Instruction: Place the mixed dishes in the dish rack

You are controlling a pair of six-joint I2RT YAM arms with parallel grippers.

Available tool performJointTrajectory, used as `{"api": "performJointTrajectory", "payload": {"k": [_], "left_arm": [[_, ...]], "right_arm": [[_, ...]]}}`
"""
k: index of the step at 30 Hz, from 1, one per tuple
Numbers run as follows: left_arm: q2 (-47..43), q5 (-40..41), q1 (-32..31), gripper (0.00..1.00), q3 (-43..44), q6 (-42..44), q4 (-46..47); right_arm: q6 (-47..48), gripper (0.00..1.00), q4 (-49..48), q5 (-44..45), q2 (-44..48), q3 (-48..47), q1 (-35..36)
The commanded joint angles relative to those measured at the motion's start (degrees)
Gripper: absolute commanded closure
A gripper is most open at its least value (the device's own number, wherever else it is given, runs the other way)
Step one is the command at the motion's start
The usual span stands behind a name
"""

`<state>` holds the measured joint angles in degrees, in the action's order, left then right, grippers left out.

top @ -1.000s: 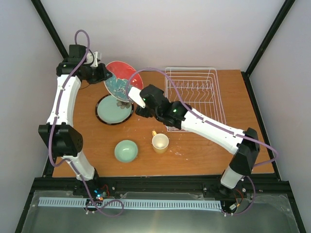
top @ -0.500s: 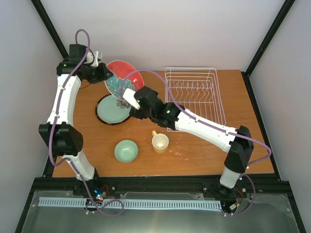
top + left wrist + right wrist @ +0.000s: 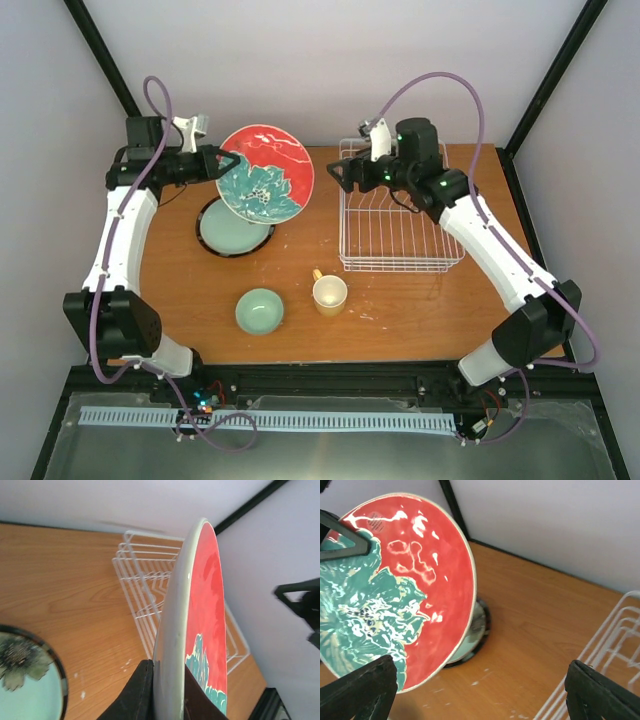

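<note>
The red plate should go edge-first into the rack [image 3: 398,206], so my right gripper will next grab the plate's free rim opposite my left gripper.
My left gripper [image 3: 228,166] is shut on the rim of the red plate with a teal flower [image 3: 266,174] and holds it tilted in the air, left of the white wire dish rack [image 3: 398,206]. The plate shows edge-on in the middle of the left wrist view [image 3: 197,630] and shows in the right wrist view [image 3: 400,585]. My right gripper [image 3: 338,176] is open and empty above the rack's left side, facing the plate. A mint-green dark-rimmed plate [image 3: 228,230] lies flat below the held one. A small mint-green bowl [image 3: 260,310] and a cream-yellow mug [image 3: 329,294] stand near the front.
The rack has no dishes in it and sits at the back right of the wooden table [image 3: 400,310]. A black frame and white walls surround the table.
My right arm has swung away from the plate to above the rack's left side. My left gripper has raised the red plate and moved it right, toward the rack.
</note>
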<state>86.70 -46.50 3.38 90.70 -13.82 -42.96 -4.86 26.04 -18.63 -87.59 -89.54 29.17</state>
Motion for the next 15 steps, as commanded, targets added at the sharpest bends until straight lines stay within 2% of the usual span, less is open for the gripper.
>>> {"api": "performJointTrajectory", "payload": {"k": [1,4,15], "left_arm": [[-4.15,-17.1,1.06,0.99,-0.61,-3.08,14.89],[-4.86,-19.67,1.02,0.99,-2.19,-4.13,17.23],[-8.11,-24.24,1.02,0.99,-9.61,-10.79,27.53]], "right_arm": [[-9.35,0.11,-2.36,-22.51,-2.03,2.12,-3.87],[-11.17,0.12,-3.03,-27.76,-4.19,0.85,-3.94],[-16.04,0.14,-6.4,-35.94,-10.41,-5.48,-3.94]]}}
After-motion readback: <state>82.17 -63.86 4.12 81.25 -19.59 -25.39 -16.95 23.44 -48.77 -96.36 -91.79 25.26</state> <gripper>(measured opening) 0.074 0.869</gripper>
